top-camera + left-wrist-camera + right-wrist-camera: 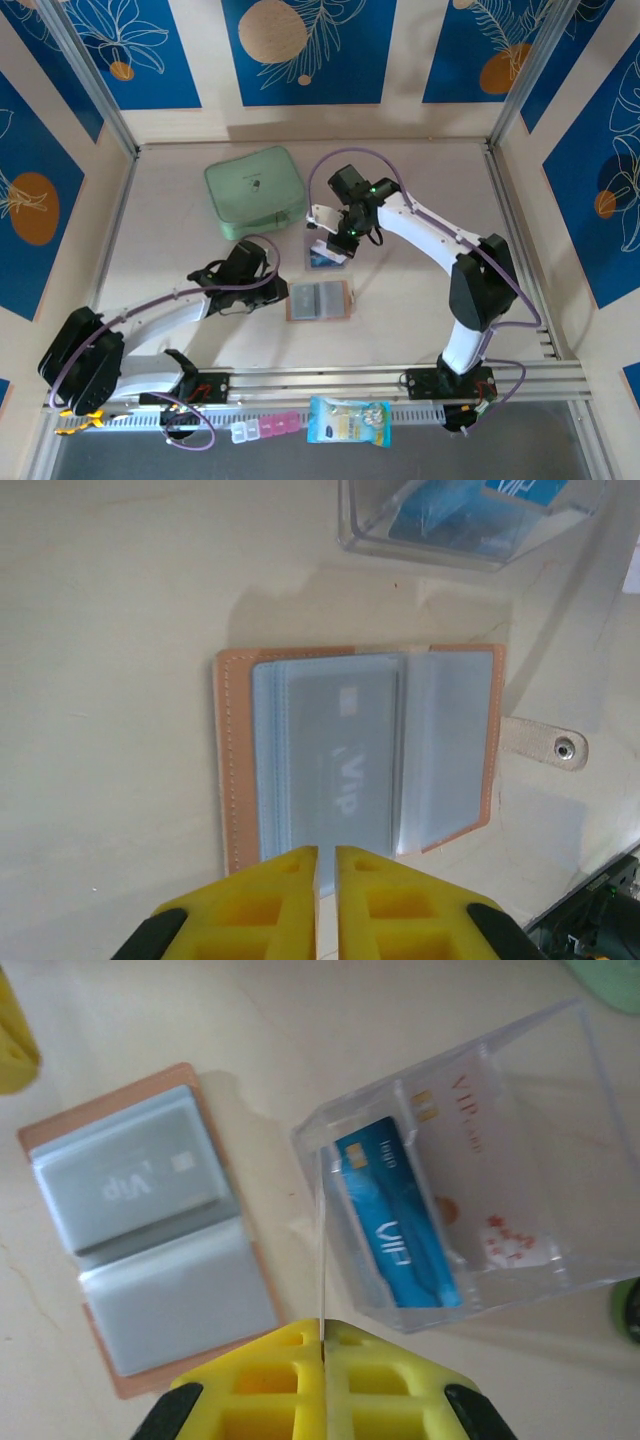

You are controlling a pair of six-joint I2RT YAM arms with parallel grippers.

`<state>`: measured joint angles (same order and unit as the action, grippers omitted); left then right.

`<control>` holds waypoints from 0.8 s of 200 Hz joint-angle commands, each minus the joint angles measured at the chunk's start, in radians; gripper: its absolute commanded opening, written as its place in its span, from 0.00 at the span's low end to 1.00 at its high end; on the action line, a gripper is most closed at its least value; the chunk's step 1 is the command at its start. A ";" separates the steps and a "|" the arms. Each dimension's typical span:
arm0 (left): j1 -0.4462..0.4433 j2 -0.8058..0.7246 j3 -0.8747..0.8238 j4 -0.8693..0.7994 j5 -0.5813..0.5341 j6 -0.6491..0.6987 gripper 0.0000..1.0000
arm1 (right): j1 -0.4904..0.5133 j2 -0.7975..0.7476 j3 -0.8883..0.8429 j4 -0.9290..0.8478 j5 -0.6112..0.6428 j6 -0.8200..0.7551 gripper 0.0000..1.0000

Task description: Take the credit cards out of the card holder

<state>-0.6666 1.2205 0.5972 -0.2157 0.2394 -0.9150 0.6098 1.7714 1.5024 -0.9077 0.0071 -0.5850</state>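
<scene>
The thin pale card, at the box's side by the blue card [395,1230], would drop short if my right gripper opened now. I should move it about 7 cm outward and about 3 cm down first, then let go of the card.
The card holder [318,300] lies open and flat on the table, tan leather with grey plastic pockets [445,750]. A credit card [340,760] with white "VIP" lettering shows through one pocket. My left gripper [327,852] hovers at the holder's near edge, its jaws a narrow slit apart with nothing gripped. My right gripper [322,1328] is shut on a thin pale card [321,1250], seen edge-on, just beside a clear plastic box [520,1260]. Inside the box a blue card [395,1230] leans next to a white card [490,1150].
A mint-green zip case [255,188] sits at the back left. The clear box [325,258] stands just beyond the holder. On the front rail lie a snack packet [348,420] and a pill organiser [265,428]. Metal frame posts border the table.
</scene>
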 commanded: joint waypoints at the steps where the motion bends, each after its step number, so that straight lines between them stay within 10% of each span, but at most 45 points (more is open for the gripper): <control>1: 0.022 -0.036 -0.022 -0.047 -0.028 -0.002 0.13 | -0.021 0.047 0.078 -0.081 0.013 -0.128 0.00; 160: 0.094 -0.084 -0.036 -0.097 -0.028 0.011 0.15 | -0.064 0.317 0.381 -0.155 0.015 -0.254 0.00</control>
<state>-0.5873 1.1408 0.5709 -0.2817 0.2150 -0.9142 0.5491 2.0647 1.8568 -1.0332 0.0315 -0.8093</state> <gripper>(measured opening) 0.151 0.050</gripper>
